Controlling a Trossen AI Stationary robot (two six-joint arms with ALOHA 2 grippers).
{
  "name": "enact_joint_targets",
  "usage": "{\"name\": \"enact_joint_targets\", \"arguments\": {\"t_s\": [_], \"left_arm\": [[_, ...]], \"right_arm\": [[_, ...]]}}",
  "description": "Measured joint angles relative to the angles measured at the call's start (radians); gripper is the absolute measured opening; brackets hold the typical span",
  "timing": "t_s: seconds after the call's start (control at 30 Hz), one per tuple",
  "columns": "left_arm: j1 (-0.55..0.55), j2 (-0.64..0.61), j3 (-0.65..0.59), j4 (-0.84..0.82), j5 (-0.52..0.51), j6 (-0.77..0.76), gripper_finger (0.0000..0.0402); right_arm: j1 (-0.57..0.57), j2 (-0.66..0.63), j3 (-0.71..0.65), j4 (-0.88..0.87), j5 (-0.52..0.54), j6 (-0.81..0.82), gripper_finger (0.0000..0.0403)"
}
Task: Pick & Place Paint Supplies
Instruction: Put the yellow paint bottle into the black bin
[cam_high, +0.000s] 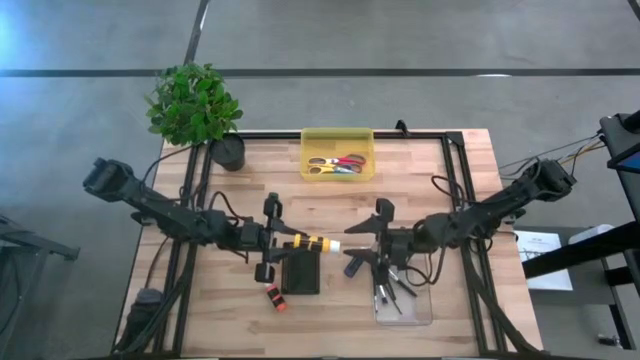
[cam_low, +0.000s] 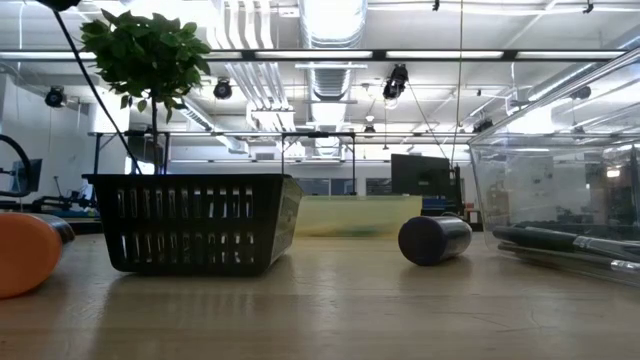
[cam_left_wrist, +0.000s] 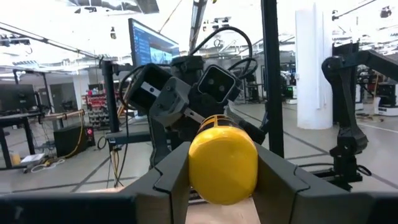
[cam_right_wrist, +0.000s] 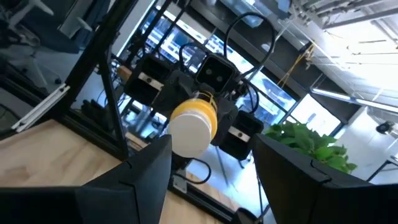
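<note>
The right gripper grabs its white-end with the cap (cam_high: 332, 245) next, to place the paint tube in the black basket (cam_high: 300, 273).
My left gripper (cam_high: 283, 240) is shut on a yellow-orange paint tube (cam_high: 312, 243) with dark bands and a white cap, held level above the table's middle. My right gripper (cam_high: 365, 243) is open and faces it. Its fingers (cam_right_wrist: 149, 171) stand on either side of the white cap (cam_right_wrist: 191, 132) and I see no touch. A red-orange tube (cam_high: 275, 298) lies on the table by a black basket (cam_high: 300, 273). A dark purple tube (cam_low: 435, 240) lies on its side. Thin dark brushes (cam_high: 392, 290) lie in a clear box (cam_high: 405, 305). My left gripper pinches the tube's rear yellow end (cam_left_wrist: 222, 163) between its two fingers (cam_left_wrist: 171, 180). The fingers come level from the table's left and lie along the tube. The tube is lifted clear and sticks out level toward the right gripper, cap end first.
A yellow tray (cam_high: 337, 155) with scissors stands at the far middle. A potted plant (cam_high: 195, 105) stands at the far left corner. The black basket (cam_low: 195, 225) sits below the left gripper, and the clear box (cam_low: 560, 190) sits at the near right.
</note>
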Motion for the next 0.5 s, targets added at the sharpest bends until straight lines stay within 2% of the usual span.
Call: {"name": "enact_joint_targets", "arguments": {"t_s": [0.27,0.5], "left_arm": [[0.013,0.007,0.007,0.007,0.004,-0.001,0.014],[0.022,0.005,0.004,0.012,0.017,-0.007,0.014]], "right_arm": [[-0.011,0.006,0.034,-0.032,-0.03,-0.003,0.0221],[-0.022,0.132,0.127,-0.069,-0.013,-0.042,0.0221]]}}
